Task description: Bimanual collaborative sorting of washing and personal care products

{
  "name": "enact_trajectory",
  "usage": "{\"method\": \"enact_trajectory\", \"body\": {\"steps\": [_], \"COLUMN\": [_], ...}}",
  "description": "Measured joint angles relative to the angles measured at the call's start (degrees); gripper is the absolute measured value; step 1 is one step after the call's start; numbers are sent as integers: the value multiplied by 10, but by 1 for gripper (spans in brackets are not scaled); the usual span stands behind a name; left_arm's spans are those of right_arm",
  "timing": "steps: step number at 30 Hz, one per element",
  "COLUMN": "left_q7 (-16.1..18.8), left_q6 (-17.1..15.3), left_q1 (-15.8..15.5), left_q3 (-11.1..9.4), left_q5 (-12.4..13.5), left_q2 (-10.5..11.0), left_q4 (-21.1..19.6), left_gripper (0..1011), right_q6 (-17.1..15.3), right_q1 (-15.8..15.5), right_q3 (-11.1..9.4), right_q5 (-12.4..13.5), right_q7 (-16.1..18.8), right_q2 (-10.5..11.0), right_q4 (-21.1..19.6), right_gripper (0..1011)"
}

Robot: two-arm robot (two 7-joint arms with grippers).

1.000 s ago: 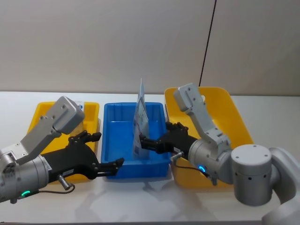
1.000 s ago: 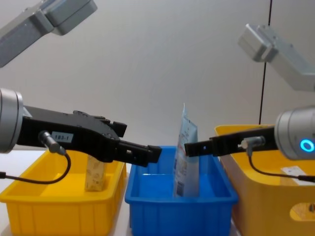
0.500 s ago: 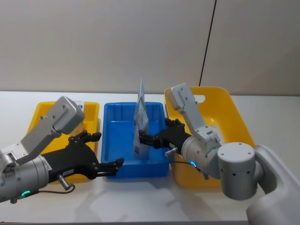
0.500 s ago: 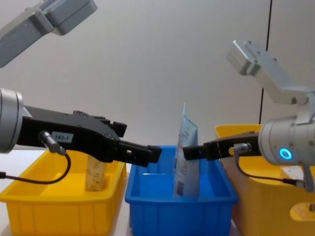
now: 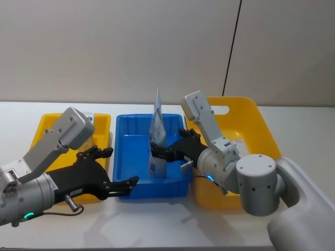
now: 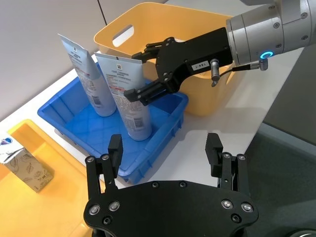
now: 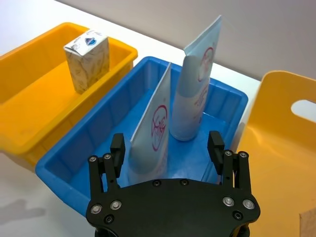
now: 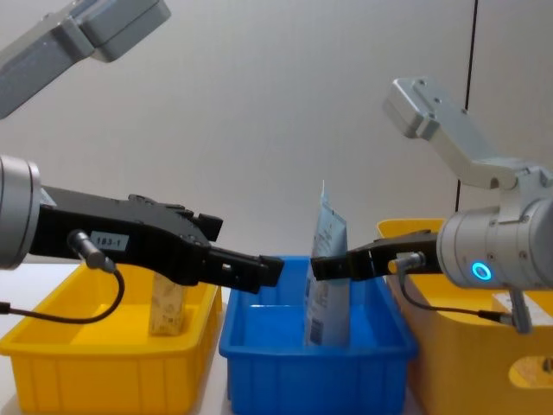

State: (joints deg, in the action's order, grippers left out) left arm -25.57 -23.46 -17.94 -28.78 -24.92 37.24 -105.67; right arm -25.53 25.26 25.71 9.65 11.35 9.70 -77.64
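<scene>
My right gripper is going to grab the nearer tube by its flattened upper part (image 5: 158, 135) (image 8: 332, 241) next, because the sides of the blue bin close in around the tube's lower body.
Two pale blue-white tubes stand upright, crimped end up, in the blue bin (image 5: 131, 119): a nearer tube (image 7: 154, 123) (image 6: 127, 96) and a farther tube (image 7: 195, 94) (image 6: 80, 74). In the chest view the tubes (image 8: 327, 268) overlap. My right gripper (image 5: 159, 153) (image 7: 166, 139) is open above the bin, its fingers on either side of the nearer tube's upper part without gripping it. A speckled beige carton (image 7: 88, 59) (image 8: 167, 307) stands in the left yellow bin (image 5: 44, 125). My left gripper (image 5: 118, 167) (image 6: 164, 143) hangs open by the blue bin's front left corner, holding nothing.
A larger yellow bin (image 5: 256, 120) with a handle slot stands right of the blue bin, under my right arm. The three bins sit side by side on a white table (image 5: 157, 225), close to a grey wall.
My right gripper has moved leftward from the large yellow bin's edge over the blue bin, up to the nearer tube. The left arm and the tubes have not moved.
</scene>
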Motion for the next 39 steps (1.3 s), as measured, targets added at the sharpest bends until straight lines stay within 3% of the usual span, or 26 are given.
{"method": "enact_trajectory", "body": {"steps": [19,24,39], "left_q7": [0,0,0], "left_q6": [0,0,0], "left_q1": [0,0,0], "left_q3": [0,0,0], "left_q5": [0,0,0], "left_q2": [0,0,0], "left_q4": [0,0,0], "left_gripper": [1002,1001,1001], "right_q6": [22,24,27], "right_q1": [16,17,20], "right_q3": [11,12,14], "right_q5": [-14,-16,-20], "right_q7": [30,31,33], "right_q2": [-3,-4,-5], "right_q4": [31,34,40], "right_gripper": [996,904,452]}}
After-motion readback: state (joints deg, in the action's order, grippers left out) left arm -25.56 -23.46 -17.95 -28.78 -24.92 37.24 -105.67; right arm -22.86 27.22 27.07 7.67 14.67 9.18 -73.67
